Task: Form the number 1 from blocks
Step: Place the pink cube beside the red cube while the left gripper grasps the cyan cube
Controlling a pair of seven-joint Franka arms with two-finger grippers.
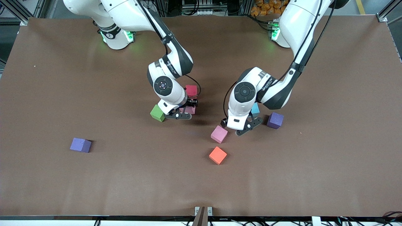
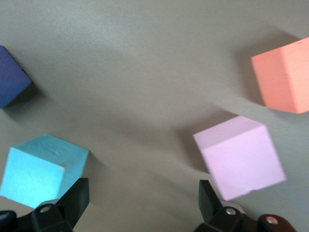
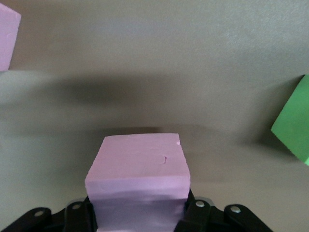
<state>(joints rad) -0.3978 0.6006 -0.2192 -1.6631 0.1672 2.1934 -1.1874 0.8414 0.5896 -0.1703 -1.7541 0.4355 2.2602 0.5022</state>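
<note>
The light blue block needs to line up with the red block (image 1: 191, 91), so my left gripper should grab the light blue block by its opposite sides next.
My right gripper (image 1: 185, 112) is shut on a pink block (image 3: 137, 169), low over the table between the green block (image 1: 157, 113) and the red block (image 1: 191, 91). In the right wrist view the green block (image 3: 294, 123) lies off to one side. My left gripper (image 1: 238, 129) hangs open over bare table, nothing between its fingers (image 2: 77, 195). A light blue block (image 2: 41, 169) lies just outside one finger and a second pink block (image 2: 239, 157) just outside the other. The orange block (image 1: 218, 155) lies nearer the front camera than that pink block (image 1: 219, 134).
A purple block (image 1: 275, 120) sits beside the light blue block (image 1: 255, 109), toward the left arm's end. Another purple block (image 1: 80, 145) lies alone toward the right arm's end. The brown table (image 1: 314, 175) reaches well past the blocks on every side.
</note>
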